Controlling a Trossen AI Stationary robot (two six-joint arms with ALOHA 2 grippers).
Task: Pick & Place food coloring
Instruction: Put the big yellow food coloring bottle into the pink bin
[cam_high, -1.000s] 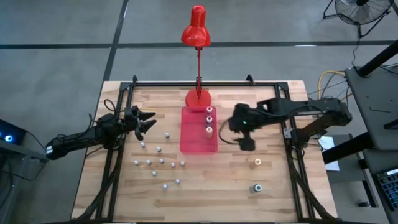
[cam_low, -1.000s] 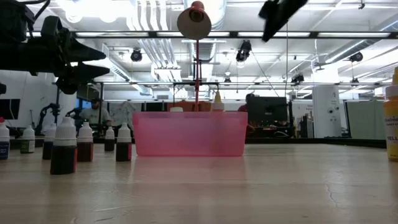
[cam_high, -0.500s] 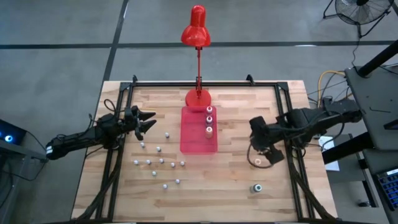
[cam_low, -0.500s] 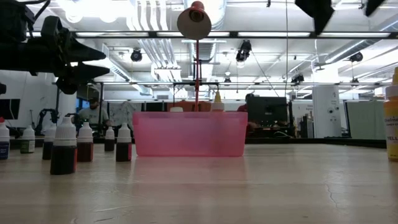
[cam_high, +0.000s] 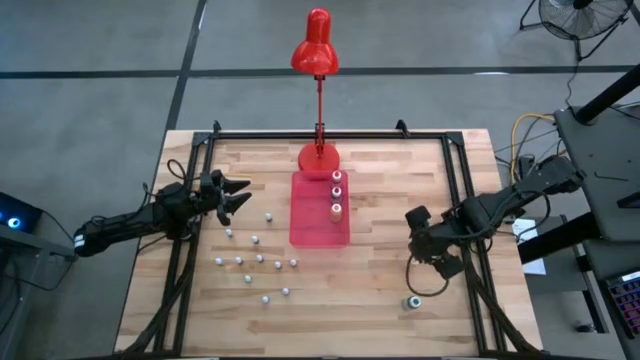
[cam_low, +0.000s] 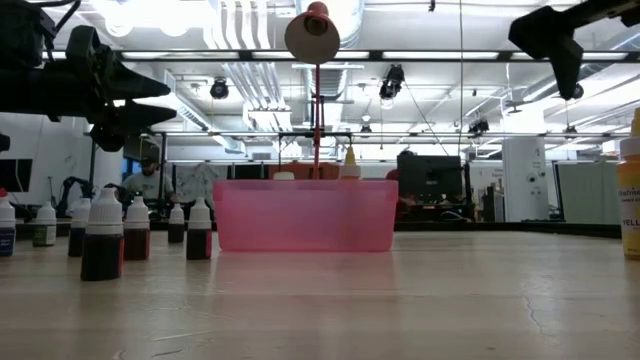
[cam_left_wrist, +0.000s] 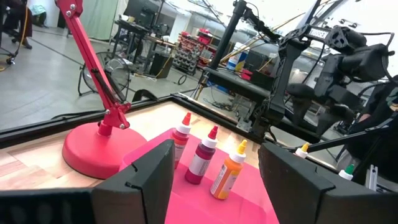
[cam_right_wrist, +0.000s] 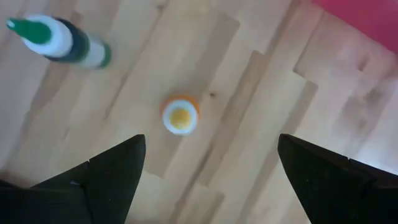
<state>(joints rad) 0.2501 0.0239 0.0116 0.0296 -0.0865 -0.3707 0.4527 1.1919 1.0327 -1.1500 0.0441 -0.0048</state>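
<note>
The yellow-capped bottle has to go in the pink tray (cam_right_wrist: 373, 20), so my right gripper will grab it by its orange body (cam_right_wrist: 176, 99) next.
The food coloring is a set of tiny bottles. Three stand in the pink tray (cam_high: 312, 228): pink-capped (cam_left_wrist: 181, 132), red-capped (cam_left_wrist: 203, 157) and orange (cam_left_wrist: 227, 172). A yellow-capped bottle (cam_right_wrist: 180, 116) stands on the wood right of the tray, a teal-capped one (cam_high: 411, 302) nearer the front edge. Several small whitish-capped bottles (cam_high: 258, 260) stand left of the tray. My right gripper (cam_high: 432, 246) hangs open over the yellow-capped bottle, pointing steeply down, its fingers (cam_right_wrist: 102, 171) wide on either side and above it. My left gripper (cam_high: 236, 194) waits open and level at the table's left.
A red desk lamp stands with its base (cam_high: 319, 156) just beyond the tray's far end, its head over the far edge. A black frame rail (cam_high: 462, 225) runs along the table's right side by my right arm. Bare wood lies between tray and right rail.
My right gripper has swung from beside the tray's right side toward the table's near right, sinking a little, and now hangs over the yellow-capped bottle. Its fingers stay open. No bottle has moved.
</note>
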